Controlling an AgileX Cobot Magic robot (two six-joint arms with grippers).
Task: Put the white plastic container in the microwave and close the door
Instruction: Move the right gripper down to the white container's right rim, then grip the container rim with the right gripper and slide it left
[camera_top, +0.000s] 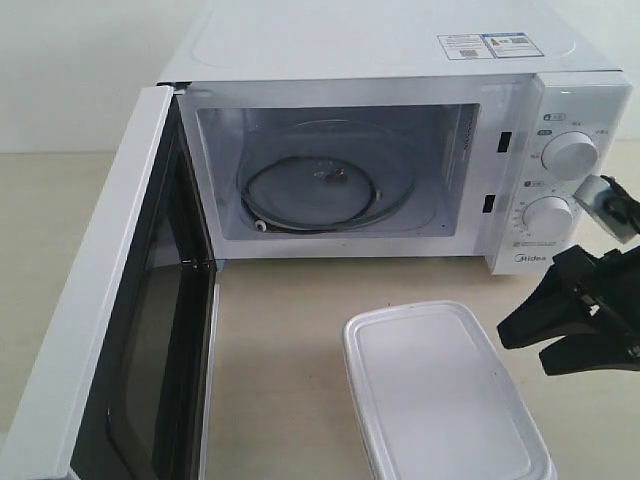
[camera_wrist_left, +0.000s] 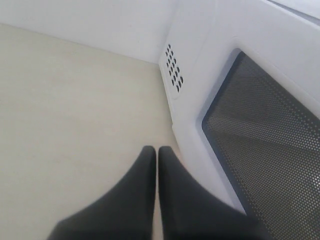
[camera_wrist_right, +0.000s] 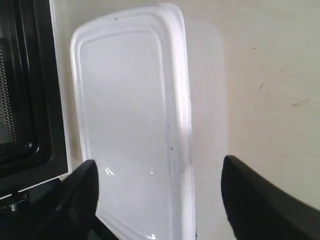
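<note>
The fingers of my right gripper are above and short of the white plastic container's side rim (camera_top: 502, 383) (camera_wrist_right: 180, 125). It isn't time to close yet: my right gripper should first go down to the container's rim and then close on it.
The white microwave (camera_top: 400, 60) stands at the back with its door (camera_top: 110, 330) swung wide open to the left, showing the glass turntable (camera_top: 320, 190) inside. The white plastic container (camera_top: 440, 395) lies lidded on the table in front of the microwave. My right gripper (camera_top: 545, 345) hangs open just right of the container; in the right wrist view its fingers straddle the container (camera_wrist_right: 135, 125) without touching it. My left gripper (camera_wrist_left: 156, 150) is shut and empty, beside the outer face of the door (camera_wrist_left: 265, 145), well above the table. It does not show in the exterior view.
The beige tabletop (camera_top: 270, 330) runs between the open door and the container. Two round dials (camera_top: 570, 155) sit on the microwave's right panel, close to my right arm. A white wall rises behind the table.
</note>
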